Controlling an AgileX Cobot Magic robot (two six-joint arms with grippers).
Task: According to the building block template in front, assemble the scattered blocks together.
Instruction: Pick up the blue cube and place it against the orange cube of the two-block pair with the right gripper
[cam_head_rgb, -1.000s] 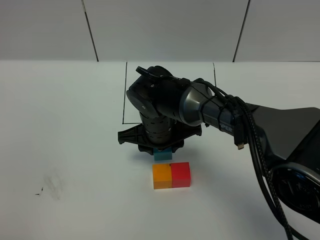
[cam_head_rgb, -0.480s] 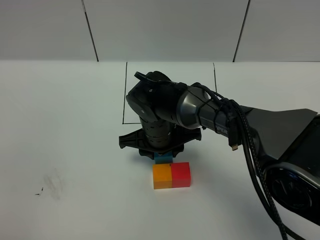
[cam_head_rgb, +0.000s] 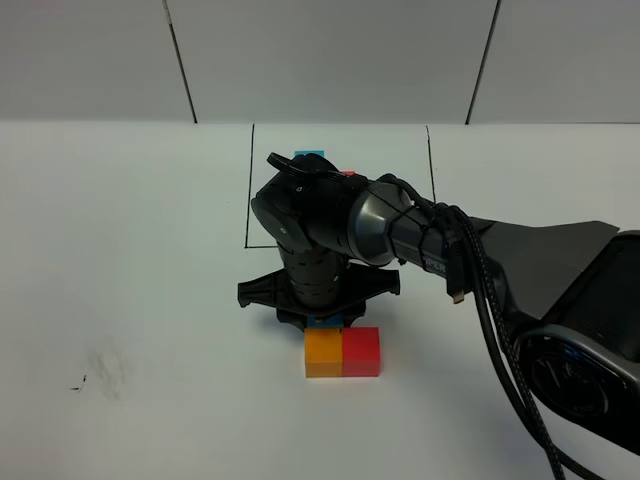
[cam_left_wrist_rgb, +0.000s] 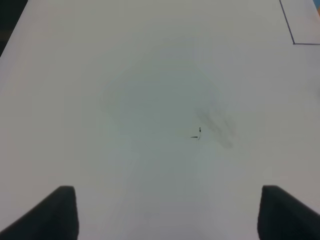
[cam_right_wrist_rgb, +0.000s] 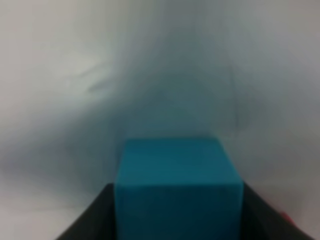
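Observation:
My right gripper should release the light blue cube: it sits low and square against the orange cube's back edge (cam_head_rgb: 323, 330) and would stay.
An orange cube (cam_head_rgb: 323, 352) and a red cube (cam_head_rgb: 361, 350) sit side by side and touching on the white table. Directly behind the orange one, a sliver of the light blue cube (cam_head_rgb: 326, 322) shows under my right gripper (cam_head_rgb: 322, 316). The right wrist view has this blue cube (cam_right_wrist_rgb: 177, 185) filling the space between the dark fingers (cam_right_wrist_rgb: 87, 220), which are shut on it. Whether it touches the orange cube I cannot tell. The arm hides most of the template; only its blue (cam_head_rgb: 310, 153) and red (cam_head_rgb: 347, 173) tops show. My left gripper (cam_left_wrist_rgb: 170, 215) stands open over bare table.
A thin black drawn rectangle (cam_head_rgb: 249, 190) frames the template area at the back. The right arm with its cables (cam_head_rgb: 480, 260) stretches in from the right edge. A grey smudge (cam_head_rgb: 105, 368) marks the table at the left, the same smudge (cam_left_wrist_rgb: 220, 127) lying under the left gripper.
The right gripper has moved toward the front with the blue cube, bringing it up against the back of the orange cube. The template's blue and red tops have come into view behind the arm.

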